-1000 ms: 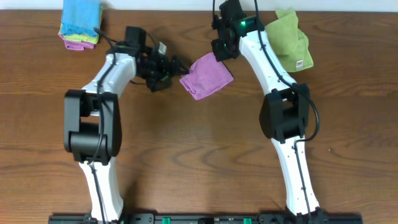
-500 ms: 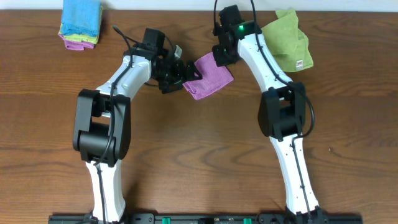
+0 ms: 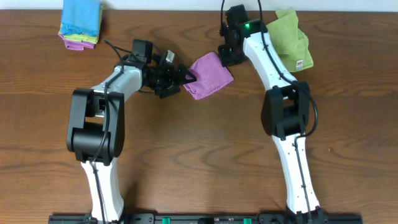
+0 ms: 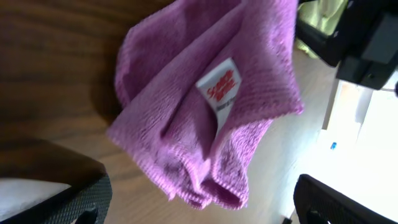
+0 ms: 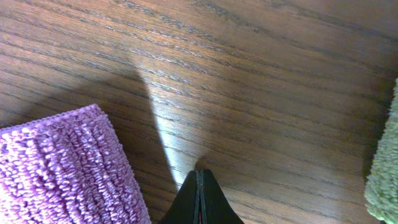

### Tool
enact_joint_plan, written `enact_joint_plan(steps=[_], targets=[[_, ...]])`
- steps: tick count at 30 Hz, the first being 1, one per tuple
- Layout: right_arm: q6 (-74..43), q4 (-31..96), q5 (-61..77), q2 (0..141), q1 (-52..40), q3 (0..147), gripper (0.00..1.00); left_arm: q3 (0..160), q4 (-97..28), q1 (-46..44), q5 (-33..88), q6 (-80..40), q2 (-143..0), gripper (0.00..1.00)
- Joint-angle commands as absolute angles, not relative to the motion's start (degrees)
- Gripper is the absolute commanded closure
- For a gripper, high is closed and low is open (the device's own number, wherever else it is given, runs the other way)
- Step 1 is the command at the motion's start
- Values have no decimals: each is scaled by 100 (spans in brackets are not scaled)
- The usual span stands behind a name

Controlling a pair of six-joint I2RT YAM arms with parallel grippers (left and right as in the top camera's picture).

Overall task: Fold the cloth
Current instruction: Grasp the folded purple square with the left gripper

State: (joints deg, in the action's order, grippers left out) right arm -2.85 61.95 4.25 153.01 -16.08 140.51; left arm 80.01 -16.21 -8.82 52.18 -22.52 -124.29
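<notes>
My left gripper grabs the purple cloth's layered folded edge [image 4: 201, 183] next, and keeps the layers together to stack the cloth folded.
The purple cloth [image 3: 208, 74] lies folded on the table between the two arms. In the left wrist view it [image 4: 205, 106] shows layered folds and a small white tag. My left gripper [image 3: 181, 78] is open at the cloth's left corner, its fingers [image 4: 199, 199] apart on either side of the folded edge. My right gripper [image 3: 227, 56] is shut and empty just beyond the cloth's far right corner. In the right wrist view its closed tips [image 5: 199, 193] touch bare wood beside the cloth [image 5: 68, 168].
A green cloth with a white tag [image 3: 289, 38] lies at the back right, near the right arm. A stack of blue, green and pink cloths [image 3: 81, 23] sits at the back left. The table is dark wood.
My left arm swung in toward the cloth and then drew back slightly left, staying at its left corner. My right gripper shifted a little right, off the cloth's far corner.
</notes>
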Motion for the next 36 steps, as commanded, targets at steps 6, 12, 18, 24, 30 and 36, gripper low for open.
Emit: enact_joint_plan(steps=[6, 12, 18, 24, 30, 36], targets=[[-602, 6261, 797, 15749, -1584, 14055, 99, 7441, -720, -1092, 5109, -2917, -12514, 5], [-598, 6259, 860, 15764, -1645, 14055, 99, 7258, -648, -1096, 5107, -3024, -12514, 5], [-598, 6243, 836, 15764, -1691, 14055, 99, 7247, -996, -1094, 5100, -3087, -12514, 5], [-642, 6318, 974, 15882, -1715, 14055, 99, 7247, -1216, -1096, 4901, -3087, -12514, 5], [-683, 6512, 1122, 16029, -1903, 14055, 99, 7236, -1326, -1125, 4390, -3087, -12514, 5], [-681, 6512, 1555, 16029, -2147, 14055, 99, 7150, -1140, -1219, 4303, -3140, -12534, 5]])
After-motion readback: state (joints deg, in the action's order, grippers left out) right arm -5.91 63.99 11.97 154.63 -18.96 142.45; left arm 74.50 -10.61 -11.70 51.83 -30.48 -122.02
